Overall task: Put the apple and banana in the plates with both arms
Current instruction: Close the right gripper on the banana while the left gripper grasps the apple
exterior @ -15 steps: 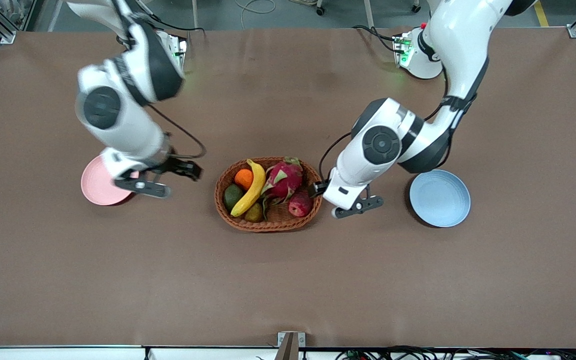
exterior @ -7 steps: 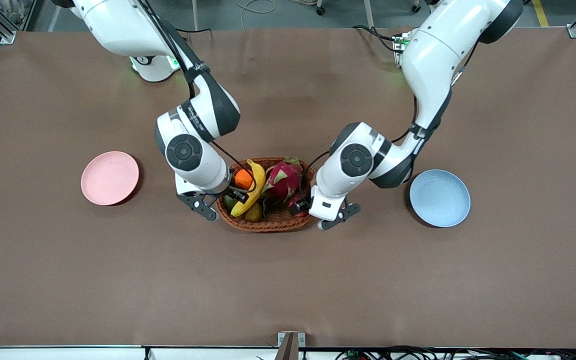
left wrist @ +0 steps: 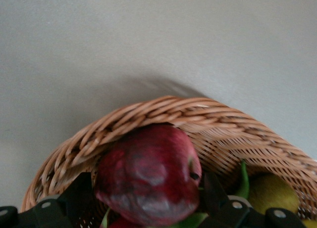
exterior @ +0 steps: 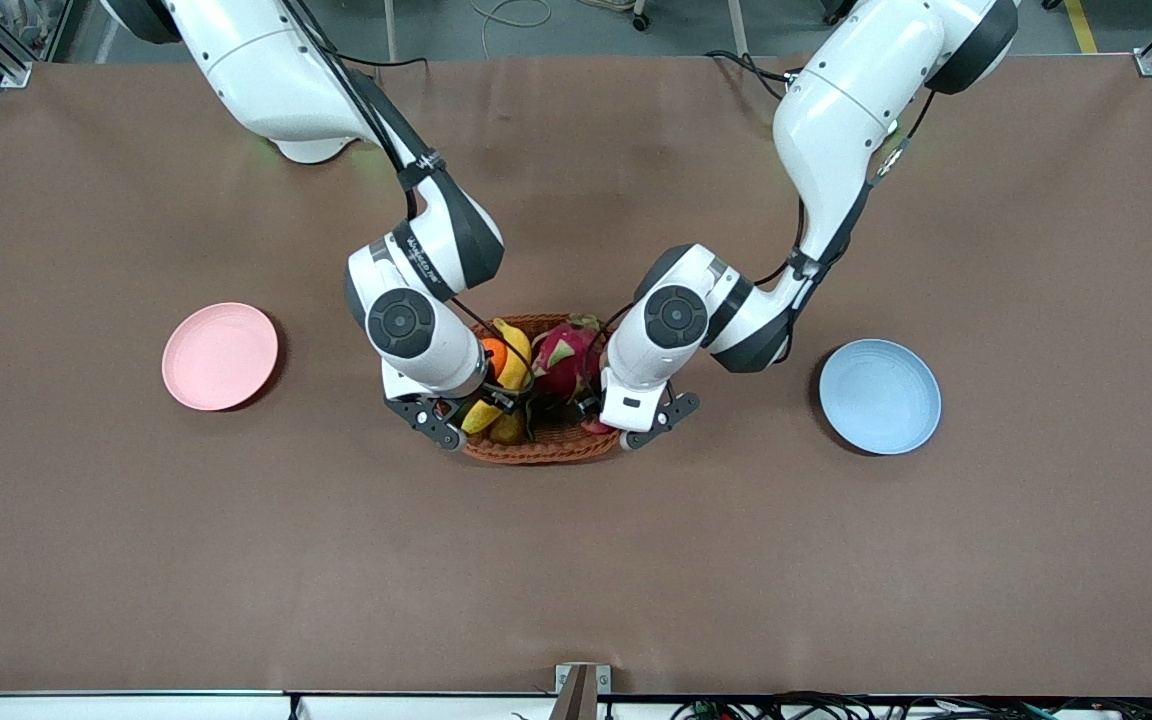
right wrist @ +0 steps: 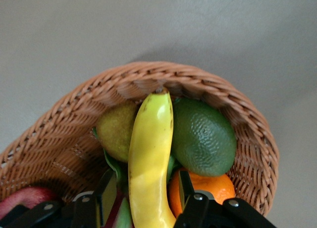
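Note:
The fingers of my left gripper are on either side of the dark red apple, so it is now time for my left gripper to close on the apple.
The dark red apple lies in the wicker basket at the end toward the left arm. My left gripper is open and low in the basket, with one finger on each side of the apple. In the front view the left gripper hides most of the apple. The yellow banana lies in the basket's other end. My right gripper is open and straddles it, with small gaps to its fingers. It also shows in the front view, over the banana.
The pink plate sits toward the right arm's end and the blue plate toward the left arm's end, both bare. The basket also holds a dragon fruit, an orange, a green avocado and a yellow-green fruit.
The right arm swung from over the pink plate to the basket and lowered around the banana. The left gripper moved from beside the basket down around the apple.

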Robot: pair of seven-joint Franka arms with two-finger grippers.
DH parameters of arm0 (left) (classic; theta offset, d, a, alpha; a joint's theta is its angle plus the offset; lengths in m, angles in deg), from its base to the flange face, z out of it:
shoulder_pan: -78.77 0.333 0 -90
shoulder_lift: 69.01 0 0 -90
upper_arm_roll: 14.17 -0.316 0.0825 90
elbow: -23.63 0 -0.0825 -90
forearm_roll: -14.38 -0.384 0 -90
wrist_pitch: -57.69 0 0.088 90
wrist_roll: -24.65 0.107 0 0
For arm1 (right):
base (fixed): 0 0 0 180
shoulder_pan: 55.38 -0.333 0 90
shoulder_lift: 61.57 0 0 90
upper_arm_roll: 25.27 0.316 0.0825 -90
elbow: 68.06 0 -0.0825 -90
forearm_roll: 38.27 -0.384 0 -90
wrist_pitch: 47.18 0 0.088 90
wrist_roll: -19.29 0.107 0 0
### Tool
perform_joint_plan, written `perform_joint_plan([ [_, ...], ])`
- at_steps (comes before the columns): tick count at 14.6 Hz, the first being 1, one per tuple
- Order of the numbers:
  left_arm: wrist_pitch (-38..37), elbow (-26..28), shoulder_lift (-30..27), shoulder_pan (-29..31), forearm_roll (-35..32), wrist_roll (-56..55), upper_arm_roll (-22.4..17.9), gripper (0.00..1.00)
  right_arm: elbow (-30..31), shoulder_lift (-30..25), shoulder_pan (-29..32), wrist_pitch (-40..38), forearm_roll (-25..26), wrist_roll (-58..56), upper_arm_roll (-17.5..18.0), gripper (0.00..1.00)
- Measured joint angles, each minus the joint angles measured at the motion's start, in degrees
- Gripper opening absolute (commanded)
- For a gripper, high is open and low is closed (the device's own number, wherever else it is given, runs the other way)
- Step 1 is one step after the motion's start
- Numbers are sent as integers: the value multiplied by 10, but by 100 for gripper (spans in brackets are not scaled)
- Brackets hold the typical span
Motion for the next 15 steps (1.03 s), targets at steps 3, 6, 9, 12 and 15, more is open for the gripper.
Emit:
perform_joint_plan([
  [3,0,0,5,-1,0,-17,-2,77,0,5,-6,0,0,0,0,59],
  [6,0,-3,5,-1,0,-24,-2,37,0,11,-6,1,0,0,0,60],
  [9,0,-5,6,-1,0,-27,-3,17,0,16,-6,4,0,0,0,60],
  [12,-1,-7,5,-1,0,-27,-3,13,0,18,-6,4,0,0,0,60],
  [15,-26,-20,-8,1,0,-27,-5,13,0,22,-6,11,-2,0,0,50],
])
